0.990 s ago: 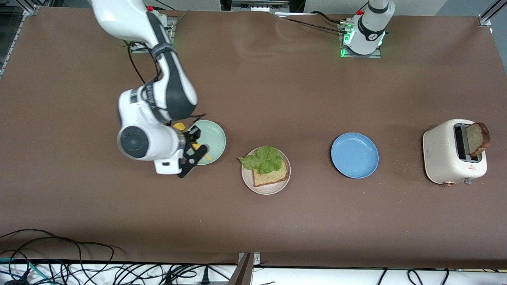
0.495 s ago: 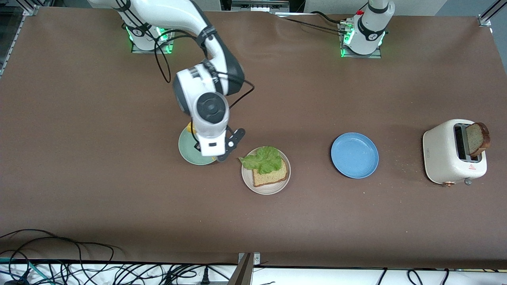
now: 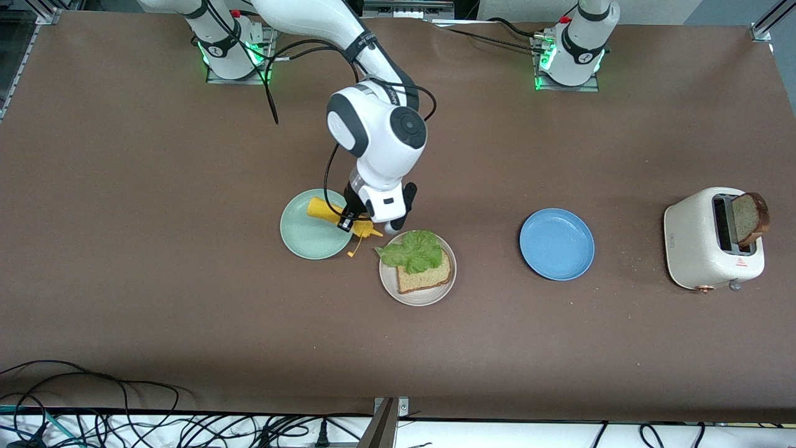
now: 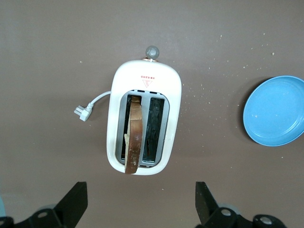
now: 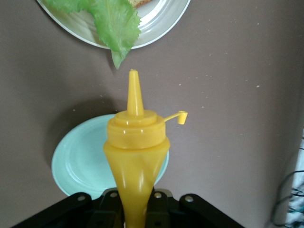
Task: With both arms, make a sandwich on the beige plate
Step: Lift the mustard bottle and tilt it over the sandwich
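Observation:
Next, my left gripper grabs the bread slice in the toaster by its exposed crust edge (image 3: 761, 211), to top the lettuce on the beige plate (image 3: 388, 287).
The beige plate (image 3: 388, 287) carries one bread slice (image 3: 426, 278) with a green lettuce leaf (image 3: 413, 250) on top. My right gripper (image 3: 349, 219) is shut on a yellow squeeze bottle (image 3: 328, 211), held over the edge of the mint-green plate (image 3: 305, 239). The nozzle points at the lettuce (image 5: 114, 23) and the beige plate (image 5: 161, 19). The bottle (image 5: 136, 142) has its cap hanging open, and the right gripper (image 5: 135, 213) pinches its body. A second bread slice (image 4: 134, 137) stands in the toaster (image 4: 145, 85). My left gripper (image 4: 141, 202) hangs open above it.
A blue plate (image 3: 556, 244) lies between the beige plate and the toaster (image 3: 696, 242), which stands at the left arm's end of the table. Crumbs are scattered near the toaster. Cables run along the table edge nearest the front camera.
The right arm has swung from the mint-green plate's outer side toward the beige plate, carrying the yellow bottle. The bottle now points at the lettuce. Nothing else moved.

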`<state>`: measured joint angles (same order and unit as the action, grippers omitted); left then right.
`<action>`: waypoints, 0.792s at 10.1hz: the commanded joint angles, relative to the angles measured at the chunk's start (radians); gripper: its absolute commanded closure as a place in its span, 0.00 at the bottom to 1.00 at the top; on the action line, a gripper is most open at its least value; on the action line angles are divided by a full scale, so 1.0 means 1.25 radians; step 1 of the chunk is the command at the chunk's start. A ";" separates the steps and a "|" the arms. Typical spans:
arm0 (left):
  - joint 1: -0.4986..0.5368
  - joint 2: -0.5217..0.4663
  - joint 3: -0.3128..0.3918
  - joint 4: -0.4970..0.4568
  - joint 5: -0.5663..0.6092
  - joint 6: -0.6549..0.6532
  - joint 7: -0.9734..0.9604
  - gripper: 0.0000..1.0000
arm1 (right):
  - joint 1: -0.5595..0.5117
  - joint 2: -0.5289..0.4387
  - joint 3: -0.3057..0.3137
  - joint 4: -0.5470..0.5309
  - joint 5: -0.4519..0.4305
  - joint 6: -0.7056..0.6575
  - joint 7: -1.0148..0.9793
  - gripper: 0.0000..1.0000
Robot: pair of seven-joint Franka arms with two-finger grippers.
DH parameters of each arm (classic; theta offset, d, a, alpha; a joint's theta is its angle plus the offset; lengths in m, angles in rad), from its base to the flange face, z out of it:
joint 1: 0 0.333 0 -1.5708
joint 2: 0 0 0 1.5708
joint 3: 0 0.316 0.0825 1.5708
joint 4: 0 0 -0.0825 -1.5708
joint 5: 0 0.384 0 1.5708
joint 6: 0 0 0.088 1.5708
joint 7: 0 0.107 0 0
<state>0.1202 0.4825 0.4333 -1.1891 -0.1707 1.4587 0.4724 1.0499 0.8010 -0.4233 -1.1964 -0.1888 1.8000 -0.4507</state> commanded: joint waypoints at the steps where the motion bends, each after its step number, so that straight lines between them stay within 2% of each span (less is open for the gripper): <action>1: -0.003 0.021 0.002 -0.003 -0.013 0.011 -0.001 0.00 | 0.037 0.018 -0.009 0.021 -0.088 -0.005 -0.026 1.00; 4: 0.001 0.030 0.003 -0.061 -0.002 0.073 -0.010 0.00 | 0.040 0.017 -0.009 0.021 -0.104 -0.005 -0.050 1.00; 7: -0.003 0.020 0.004 -0.122 0.011 0.126 -0.037 0.00 | 0.027 0.010 -0.017 0.022 -0.096 -0.004 -0.049 1.00; 8: -0.007 0.009 0.004 -0.158 0.013 0.151 -0.050 0.00 | 0.006 0.005 -0.016 0.022 -0.071 -0.012 -0.052 1.00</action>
<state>0.1260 0.5340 0.4354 -1.3092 -0.1699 1.6009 0.4384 1.0869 0.8144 -0.4439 -1.1904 -0.2943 1.8007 -0.4885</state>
